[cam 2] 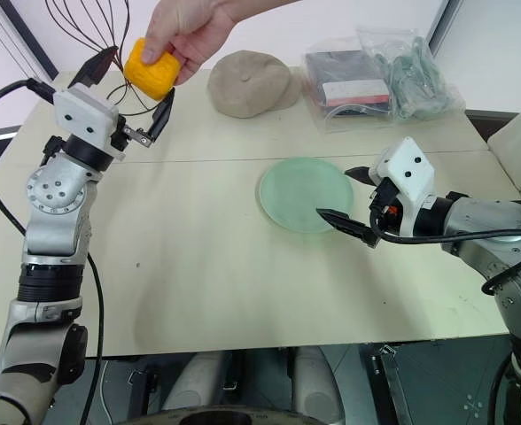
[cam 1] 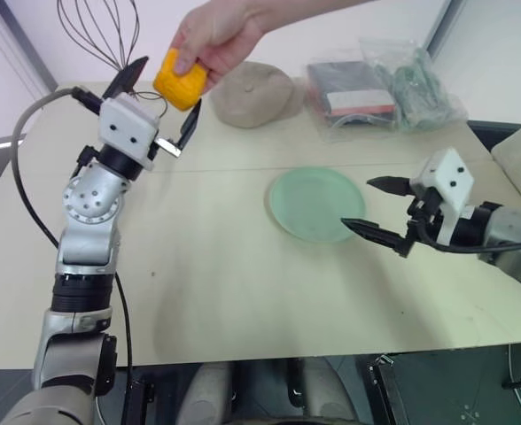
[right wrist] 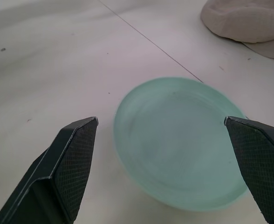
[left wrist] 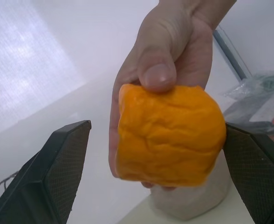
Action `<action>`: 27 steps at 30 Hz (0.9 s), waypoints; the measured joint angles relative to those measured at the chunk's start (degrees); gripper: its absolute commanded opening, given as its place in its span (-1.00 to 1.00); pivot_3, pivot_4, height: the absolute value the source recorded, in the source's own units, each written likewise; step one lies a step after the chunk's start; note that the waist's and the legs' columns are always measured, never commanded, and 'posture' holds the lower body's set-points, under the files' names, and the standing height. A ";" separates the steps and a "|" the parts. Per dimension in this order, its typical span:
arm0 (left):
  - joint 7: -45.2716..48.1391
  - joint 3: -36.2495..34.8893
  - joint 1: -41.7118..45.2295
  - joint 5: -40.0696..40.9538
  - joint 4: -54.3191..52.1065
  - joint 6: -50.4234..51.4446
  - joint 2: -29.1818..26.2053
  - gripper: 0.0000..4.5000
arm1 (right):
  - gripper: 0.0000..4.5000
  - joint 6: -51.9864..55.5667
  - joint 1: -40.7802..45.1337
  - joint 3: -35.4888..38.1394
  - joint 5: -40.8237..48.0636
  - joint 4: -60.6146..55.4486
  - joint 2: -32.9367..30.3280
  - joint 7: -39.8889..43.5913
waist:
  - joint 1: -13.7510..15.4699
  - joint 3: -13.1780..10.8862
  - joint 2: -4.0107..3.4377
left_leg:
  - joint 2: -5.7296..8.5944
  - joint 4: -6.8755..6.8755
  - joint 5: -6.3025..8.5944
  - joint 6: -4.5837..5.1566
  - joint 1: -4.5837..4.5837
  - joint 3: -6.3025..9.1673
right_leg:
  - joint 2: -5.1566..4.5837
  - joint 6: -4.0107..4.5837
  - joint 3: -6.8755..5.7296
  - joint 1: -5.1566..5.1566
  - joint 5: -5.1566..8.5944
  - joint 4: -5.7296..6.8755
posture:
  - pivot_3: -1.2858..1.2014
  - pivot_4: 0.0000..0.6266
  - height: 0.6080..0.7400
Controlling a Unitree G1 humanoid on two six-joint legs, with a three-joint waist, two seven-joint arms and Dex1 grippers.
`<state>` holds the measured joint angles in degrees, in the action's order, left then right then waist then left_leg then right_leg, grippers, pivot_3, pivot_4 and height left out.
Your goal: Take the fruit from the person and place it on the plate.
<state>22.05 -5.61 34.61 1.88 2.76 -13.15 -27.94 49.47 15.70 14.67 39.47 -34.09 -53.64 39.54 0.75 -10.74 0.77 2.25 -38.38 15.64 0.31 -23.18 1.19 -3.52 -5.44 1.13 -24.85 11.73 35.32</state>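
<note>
My left gripper closes on the yellow-orange fruit (cam 1: 181, 78) now, since my fingers stand on either side of the fruit. Closing now would catch it.
A person's hand (cam 1: 216, 35) holds the yellow-orange fruit (cam 1: 181, 78) in the air above the table's far left. My left gripper (cam 1: 165, 93) is raised to it and open, one finger on each side of the fruit (left wrist: 167, 135). One finger stands close against the fruit and the other is a gap away. The pale green plate (cam 1: 300, 199) lies empty near the table's middle. At the plate's right edge my right gripper (cam 1: 360, 204) hovers open with nothing in it, pointing at the plate (right wrist: 174, 149).
A beige cap (cam 1: 252, 93) lies behind the plate near the hand. Clear plastic bags (cam 1: 376, 84) with packed items sit at the back right. A wire whisk-like frame (cam 1: 101, 31) stands at the back left. The table's front edge (cam 1: 269, 354) runs below.
</note>
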 measured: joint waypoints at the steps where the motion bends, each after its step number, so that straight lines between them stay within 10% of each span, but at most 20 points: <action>1: 0.00 0.08 0.10 -0.05 0.46 -0.12 0.00 1.00 | 0.98 0.00 0.00 0.00 0.01 -0.01 0.00 -0.05 | 0.00 0.00 0.00 | 0.00 0.00 0.00 0.00 0.00 0.00 | 0.00 0.00 0.00 0.00 0.00 0.00 | 0.03 -0.52 1.00; 8: 0.00 0.33 0.90 -0.15 1.92 -1.28 0.30 0.01 | 1.00 0.00 0.00 0.00 0.02 -0.08 0.03 -0.44 | 0.00 0.00 0.00 | 0.00 0.00 0.00 0.00 0.00 0.00 | 0.00 0.00 0.00 0.00 0.00 0.00 | 0.03 -0.52 1.00; 19: 1.06 0.32 1.09 0.57 2.79 -0.65 0.31 -0.03 | 1.00 0.01 -0.01 0.00 0.12 -0.47 0.07 -0.92 | -0.01 0.00 0.00 | 0.00 0.00 0.00 0.00 0.00 0.00 | 0.00 -0.01 0.00 0.00 -0.01 0.00 | 0.03 -0.52 1.00; 27: 14.89 0.10 5.02 16.86 4.02 22.65 -0.80 -0.03 | 1.00 0.04 0.33 -0.30 0.20 -0.55 0.07 -0.78 | 0.00 -0.01 0.01 | -0.02 -0.35 0.01 0.03 -0.17 0.18 | 0.11 -0.02 -0.19 0.00 0.00 0.11 | 0.03 -0.52 1.00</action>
<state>36.93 -5.51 39.63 18.74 6.78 9.50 -28.74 49.51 16.03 14.37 39.67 -34.63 -53.57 38.76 0.75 -10.76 0.78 2.22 -38.73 15.66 0.34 -23.35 1.37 -3.41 -5.46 0.94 -24.85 11.73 35.44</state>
